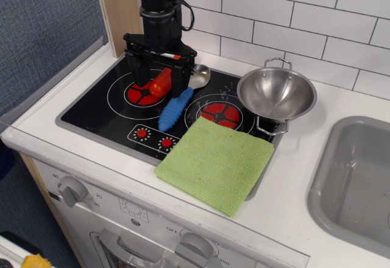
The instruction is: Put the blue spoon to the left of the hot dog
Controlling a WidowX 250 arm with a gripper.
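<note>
My gripper grabs the blue spoon by its ribbed blue handle (175,110) next, to set the spoon beside the hot dog (160,81).
The blue spoon (173,110) lies on the black stovetop (91,106) between the two red burners, with its ribbed blue handle toward the front and its silver bowl (198,75) toward the back. The hot dog (160,81), a glossy red-orange sausage, lies tilted on the left burner, just left of the spoon. My gripper (158,80) hangs over the hot dog with its black fingers (138,73) wide apart on either side of it. It is open and holds nothing. The spoon lies free beside the right finger.
A steel bowl (277,92) with two wire handles sits at the stove's right edge. A green cloth (216,162) covers the front right of the stove. A grey sink (356,183) is at the right. A wooden post (119,12) stands at the back left.
</note>
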